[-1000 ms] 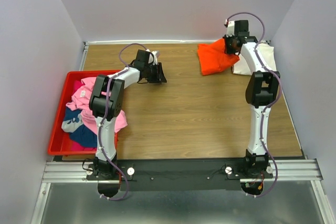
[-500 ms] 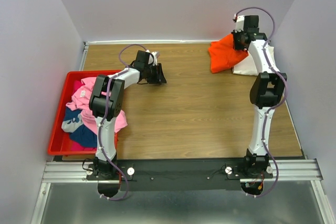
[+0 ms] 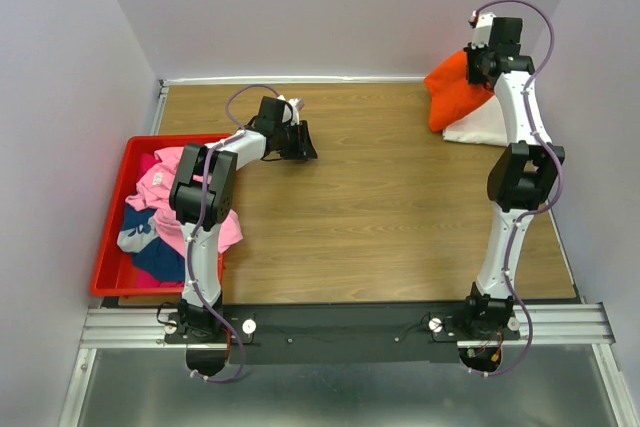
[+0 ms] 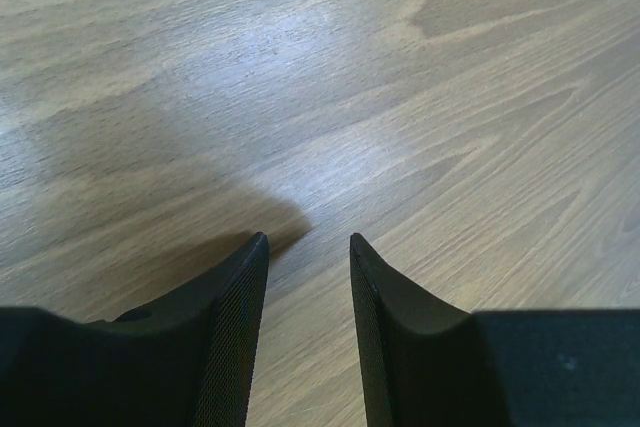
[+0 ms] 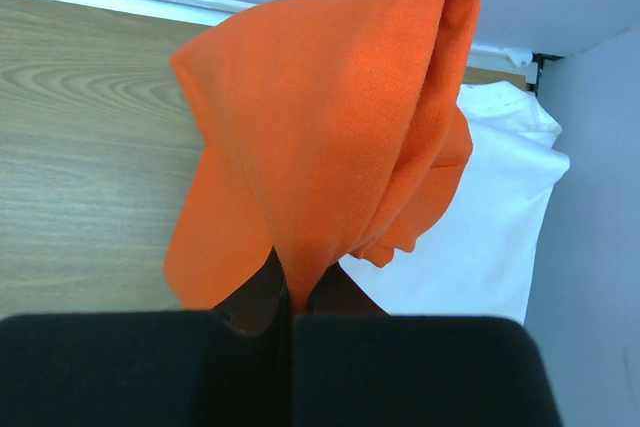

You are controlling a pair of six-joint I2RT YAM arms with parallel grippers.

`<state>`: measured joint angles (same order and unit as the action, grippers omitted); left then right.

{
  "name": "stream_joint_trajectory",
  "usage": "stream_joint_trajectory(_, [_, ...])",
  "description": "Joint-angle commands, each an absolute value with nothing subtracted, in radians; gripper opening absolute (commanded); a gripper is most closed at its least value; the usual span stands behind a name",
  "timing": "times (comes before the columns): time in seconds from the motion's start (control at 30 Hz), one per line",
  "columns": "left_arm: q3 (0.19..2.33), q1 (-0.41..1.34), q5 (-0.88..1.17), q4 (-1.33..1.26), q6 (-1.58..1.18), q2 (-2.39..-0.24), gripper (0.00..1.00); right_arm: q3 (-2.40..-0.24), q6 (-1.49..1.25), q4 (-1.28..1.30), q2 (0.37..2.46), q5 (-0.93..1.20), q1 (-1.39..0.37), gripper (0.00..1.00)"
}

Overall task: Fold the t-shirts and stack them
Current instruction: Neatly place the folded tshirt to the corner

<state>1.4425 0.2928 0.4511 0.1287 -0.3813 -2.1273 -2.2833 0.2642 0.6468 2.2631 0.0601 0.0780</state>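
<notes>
The orange t-shirt hangs past the cream-white t-shirt's edge and would end partly on bare wood if I opened now. My right gripper should keep holding it and move about 7 cm to the right first, then let go.
My right gripper [image 3: 478,62] is shut on the bright orange t-shirt [image 3: 452,87] and holds it lifted at the far right corner. In the right wrist view the orange t-shirt [image 5: 330,127] hangs folded from the shut gripper [image 5: 292,297], over the folded cream-white t-shirt [image 5: 480,237]. The cream-white t-shirt [image 3: 485,124] lies flat on the table by the right wall. My left gripper [image 3: 303,142] is open and empty low over bare wood at the far left, as the left wrist view [image 4: 308,247] shows. Pink [image 3: 165,182] and dark blue [image 3: 160,257] t-shirts lie heaped in the bin.
A red plastic bin [image 3: 110,247] stands at the left edge of the wooden table [image 3: 360,217]. Grey walls close the table on the left, far and right sides. The right arm reaches close to the right wall.
My right gripper has carried the orange t-shirt up and to the right, from the table left of the cream-white shirt to above it. The left arm has not moved.
</notes>
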Motion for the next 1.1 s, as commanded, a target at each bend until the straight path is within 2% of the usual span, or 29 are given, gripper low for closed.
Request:
stream_joint_trajectory(0.0, [1.416,0.291,0.443,0.153,-0.357,-2.111,0.47,-2.319,0.287,0.653,2.215,0.049,0.097,0.01])
stream_joint_trajectory(1.07, [1.416,0.291,0.445,0.167,-0.354,-2.111,0.47,-2.341,0.281,0.653,2.266,0.048,0.199,0.0])
